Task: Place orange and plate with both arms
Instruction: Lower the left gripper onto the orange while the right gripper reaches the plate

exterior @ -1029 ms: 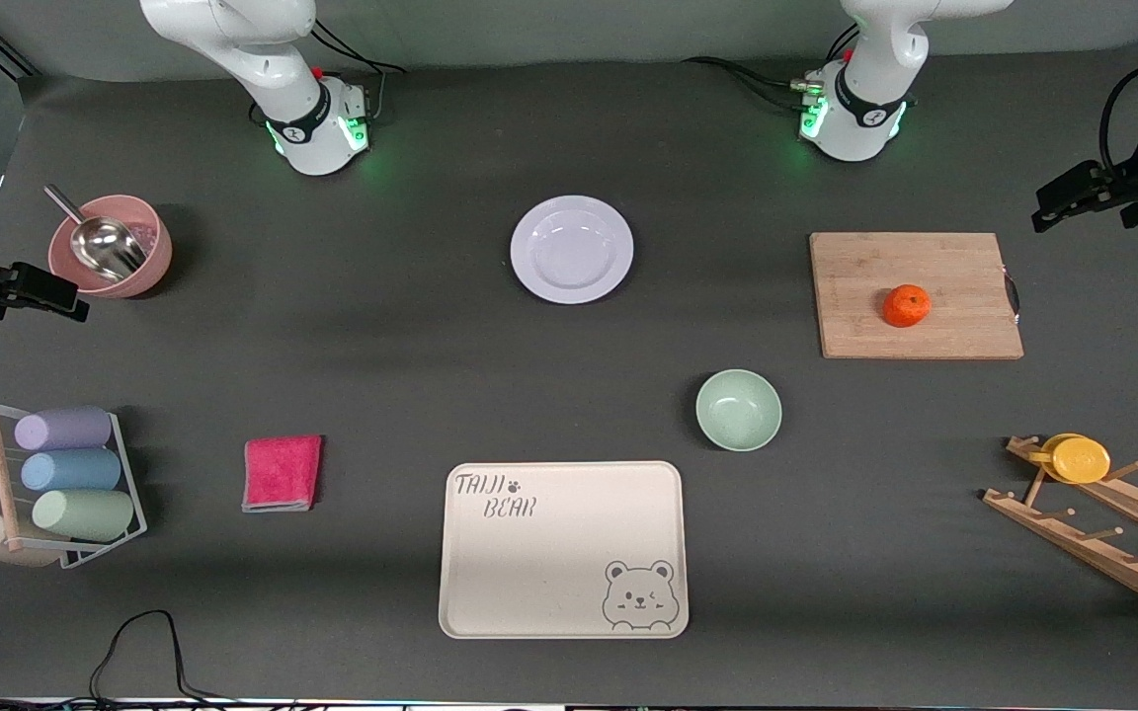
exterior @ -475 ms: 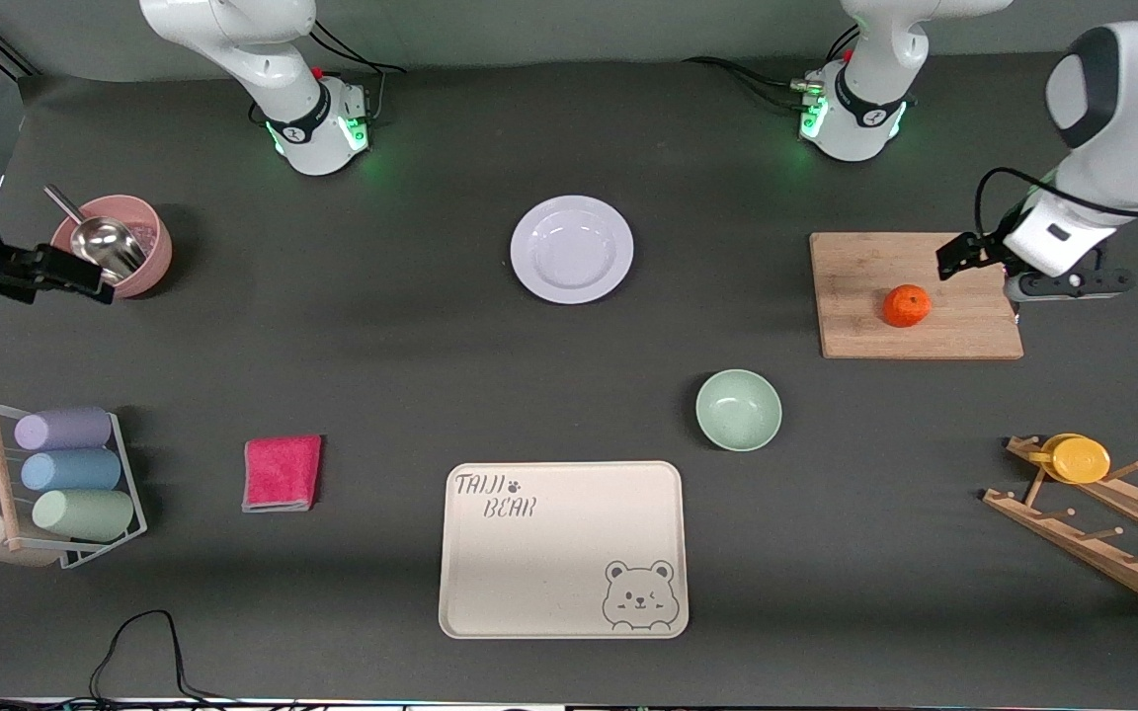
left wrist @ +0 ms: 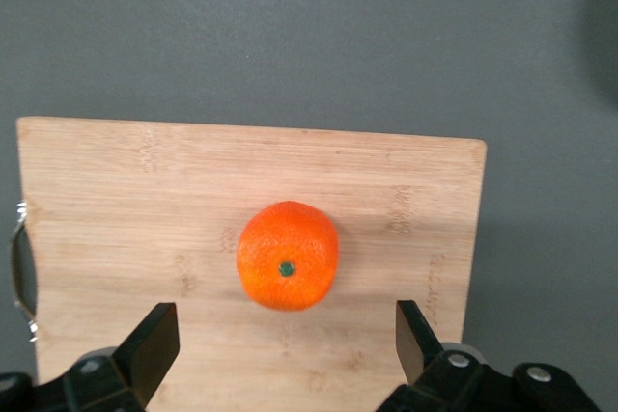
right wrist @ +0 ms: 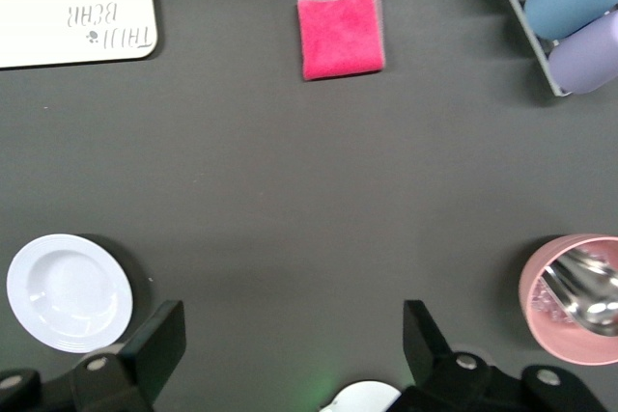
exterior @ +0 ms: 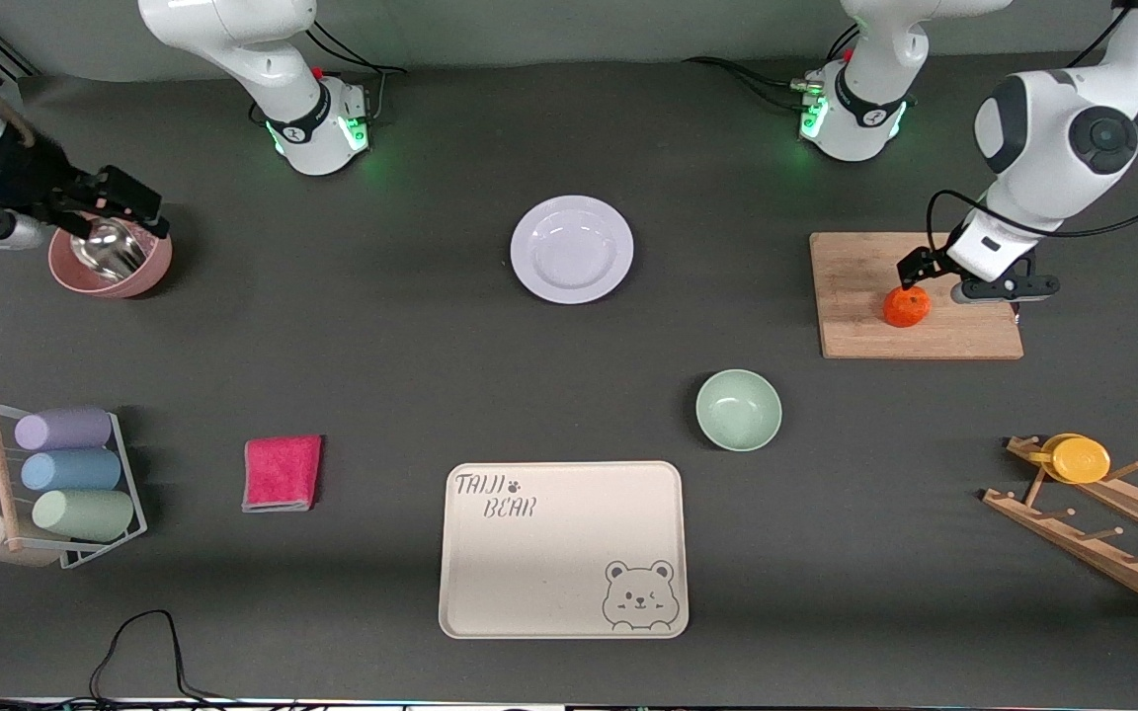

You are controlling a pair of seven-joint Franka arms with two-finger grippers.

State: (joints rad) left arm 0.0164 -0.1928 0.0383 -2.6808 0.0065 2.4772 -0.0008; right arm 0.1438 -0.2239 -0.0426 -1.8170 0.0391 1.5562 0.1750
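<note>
Next, my left gripper grabs the orange by its round middle (exterior: 906, 307) to place it on the plate (exterior: 572, 249).
The orange (exterior: 906, 307) lies on a wooden cutting board (exterior: 855, 296) toward the left arm's end of the table. My left gripper (exterior: 925, 276) hangs open just above it. In the left wrist view the orange (left wrist: 288, 256) sits a little ahead of the gap of the left gripper (left wrist: 285, 320), touching neither finger. The plate (exterior: 572, 249) rests bare on the table between the two bases, and shows in the right wrist view (right wrist: 69, 292). My right gripper (exterior: 134, 207) is open and holds nothing, over the table between the plate and the pink bowl (exterior: 139, 267).
A metal scoop (exterior: 100, 247) lies in the pink bowl. A mint-green bowl (exterior: 738, 410) and a cream bear tray (exterior: 563, 549) sit nearer the front camera than the plate. A pink cloth (exterior: 282, 473), a rack of cups (exterior: 65, 474) and a wooden rack (exterior: 1093, 513) stand nearer too.
The left arm has swung in from the table's end and come down over the cutting board to the orange. The right gripper has moved in over the table beside the pink bowl. Both stayed open.
</note>
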